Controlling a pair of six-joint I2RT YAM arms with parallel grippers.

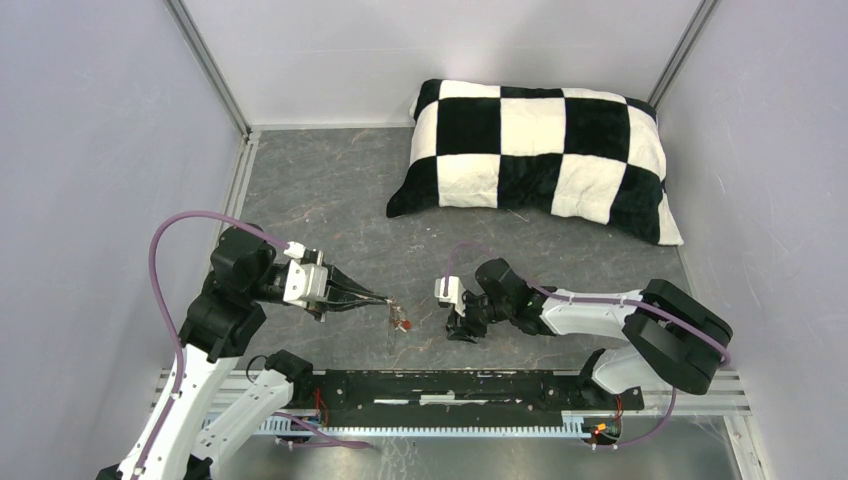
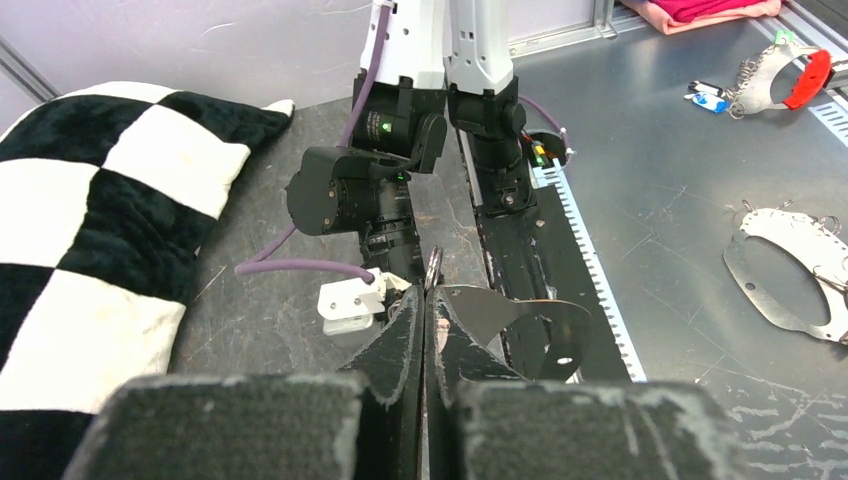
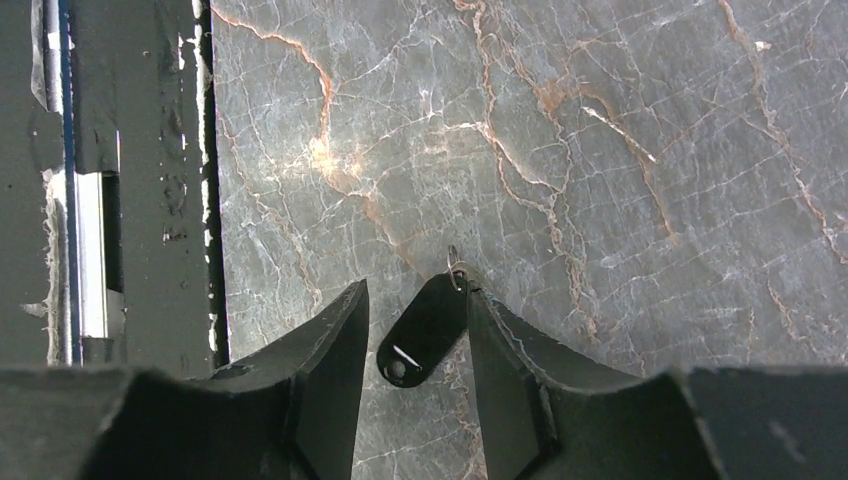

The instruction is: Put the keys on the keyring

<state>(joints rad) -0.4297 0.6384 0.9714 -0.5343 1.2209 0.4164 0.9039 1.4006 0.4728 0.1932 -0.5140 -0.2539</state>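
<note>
The ring end of the black oblong tag is between the right gripper's fingers, so the robot should close its right gripper now, and it would catch the ring end.
My left gripper (image 1: 386,300) is shut on the keyring (image 2: 500,312), a flat grey fob that sticks out to the right of my closed fingertips in the left wrist view. A small metal ring (image 2: 433,268) shows just above the tips. In the top view a red tag (image 1: 402,322) hangs just below this gripper. My right gripper (image 1: 462,326) points down at the table with its jaws open. The black oblong tag (image 3: 425,328) lies on the table between its fingers, touching the right finger (image 3: 495,340). A small ring (image 3: 455,266) sits at the tag's far end. The green key is not in view.
A black-and-white checked pillow (image 1: 535,150) lies at the back right of the marbled table (image 1: 330,200). A black rail (image 1: 470,385) runs along the near edge. In the left wrist view, spare metal fobs (image 2: 790,270) and a red-handled piece (image 2: 810,78) lie on a metal surface beyond the rail.
</note>
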